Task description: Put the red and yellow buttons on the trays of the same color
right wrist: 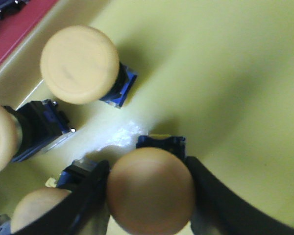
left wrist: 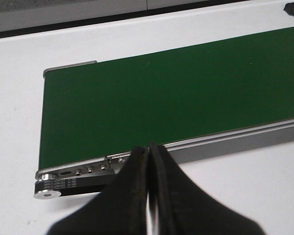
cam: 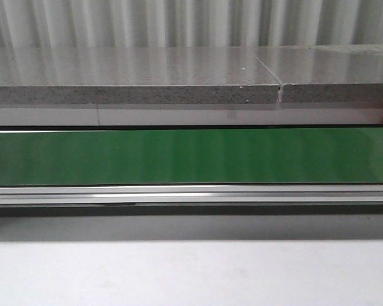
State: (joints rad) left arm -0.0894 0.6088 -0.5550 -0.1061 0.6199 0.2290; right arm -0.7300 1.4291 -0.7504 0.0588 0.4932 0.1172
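I should open my right gripper now: the blue base of the yellow button is low over the yellow tray, so the button would land there.
In the right wrist view my right gripper is shut on a yellow button with a blue base, its fingers pressed against both sides of the cap, just above the yellow tray. Three more yellow buttons stand or lie on the tray beside it. An edge of the red tray shows next to the yellow one. No red button is in view. My left gripper is shut and empty over the white table by the belt's end. Neither gripper shows in the front view.
A green conveyor belt with a metal rail crosses the front view; a grey stone slab lies behind it. In the left wrist view the belt ends at a roller on the white table.
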